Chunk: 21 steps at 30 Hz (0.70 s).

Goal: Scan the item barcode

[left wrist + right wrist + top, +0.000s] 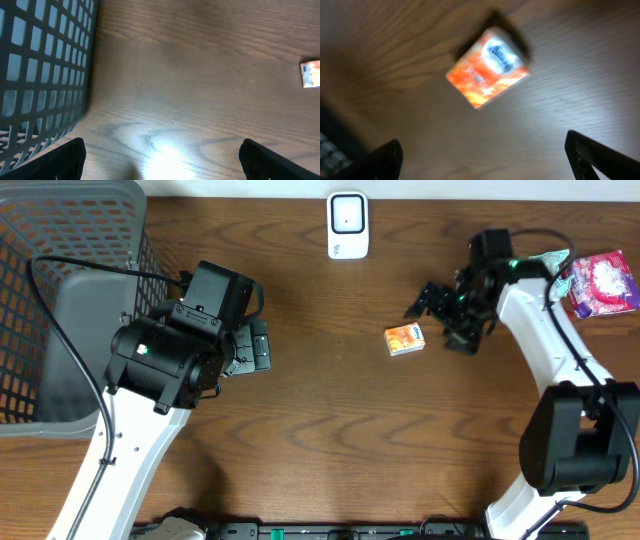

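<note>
Next, my right gripper takes hold of the small orange tissue pack [405,339] by its nearest end, which leaves its broad sides uncovered to scan the barcode.
A small orange soft pack of Kleenex tissues [405,339] lies flat on the wooden table, right of centre. My right gripper [441,320] hovers just to its right, open, with nothing between its fingers. In the right wrist view the pack [487,67] sits ahead of the open gripper [485,160], blurred, and no barcode can be made out. A white scanner [347,225] stands at the back edge, centre. My left gripper [256,346] is open and empty over bare table at the left. The left wrist view shows the pack [311,74] at the far right edge, well away from that gripper [162,160].
A dark mesh basket [60,300] fills the far left of the table, and its wall [40,65] is close beside my left gripper. A pink packet [605,283] lies at the right edge behind the right arm.
</note>
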### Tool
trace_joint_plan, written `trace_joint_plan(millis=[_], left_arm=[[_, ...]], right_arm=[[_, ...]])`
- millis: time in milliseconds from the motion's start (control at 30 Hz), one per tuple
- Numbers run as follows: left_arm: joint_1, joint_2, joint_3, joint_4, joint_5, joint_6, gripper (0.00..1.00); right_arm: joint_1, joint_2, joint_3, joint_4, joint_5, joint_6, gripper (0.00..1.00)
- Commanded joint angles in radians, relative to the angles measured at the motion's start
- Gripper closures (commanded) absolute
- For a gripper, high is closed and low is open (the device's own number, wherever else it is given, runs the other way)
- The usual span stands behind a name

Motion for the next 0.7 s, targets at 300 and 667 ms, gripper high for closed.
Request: trace_joint_plan(millis=[300,667], left_arm=[[0.003,-0.003,0.005,-0.002,-0.002,-0.002,0.02],[0.003,-0.003,0.005,-0.002,-0.002,-0.002,0.02]], right_arm=[[0.003,-0.010,-0.286,0.348,-0.068,0.408,0.26],[0.014,-0.010,-0.430,0.597,0.000,0.497,0.40]])
